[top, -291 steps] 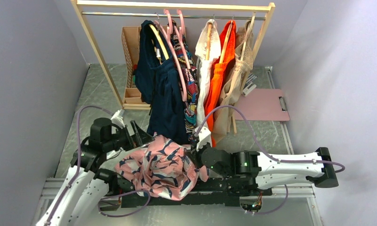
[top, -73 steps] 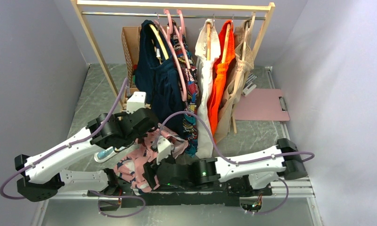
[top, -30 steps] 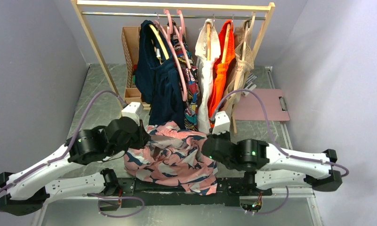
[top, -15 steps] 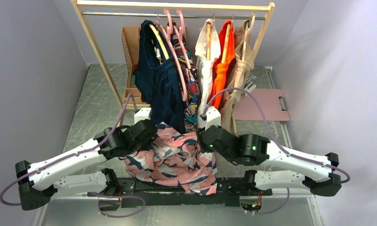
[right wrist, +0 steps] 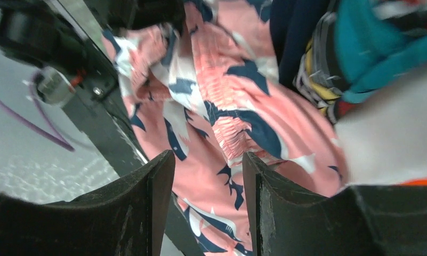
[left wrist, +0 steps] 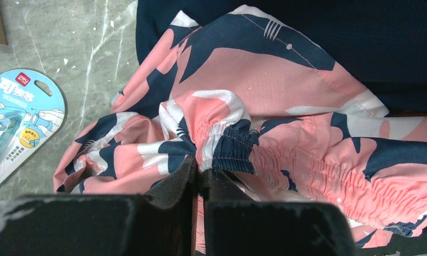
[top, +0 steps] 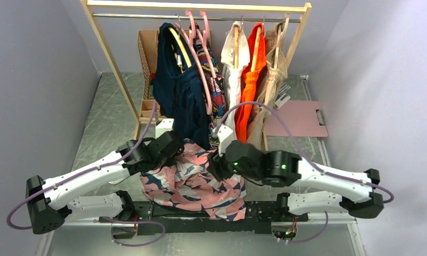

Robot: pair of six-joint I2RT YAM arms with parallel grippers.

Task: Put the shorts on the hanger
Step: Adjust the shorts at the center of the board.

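The right gripper should next grab the shorts' gathered waistband at its end (top: 209, 177) opposite the left gripper, to spread it for the hanger.
The shorts (top: 192, 180), pink with navy and white print, hang bunched above the arm bases, just in front of the rack's clothes. My left gripper (top: 178, 151) is shut on their gathered waistband; in the left wrist view the elastic (left wrist: 230, 152) is pinched at the tips of that gripper (left wrist: 203, 172). My right gripper (top: 217, 161) hovers at the shorts' right side. In the right wrist view it (right wrist: 208, 161) stands open, with the shorts (right wrist: 230, 109) beyond the fingers and nothing between them. The pale-pink hanger (top: 204, 72) hangs on the rail over a patterned garment.
A wooden rack (top: 112, 58) carries navy (top: 182, 101), white (top: 233, 80), orange (top: 249, 85) and beige (top: 272, 74) garments close behind the shorts. A wooden box (top: 146, 64) stands at its left foot, and a pink clipboard (top: 299, 118) lies to the right. A blue card package (left wrist: 16, 122) lies on the floor.
My right gripper has opened and let go of the shorts, then risen. The left gripper, now holding the waistband, has moved right and toward the rack.
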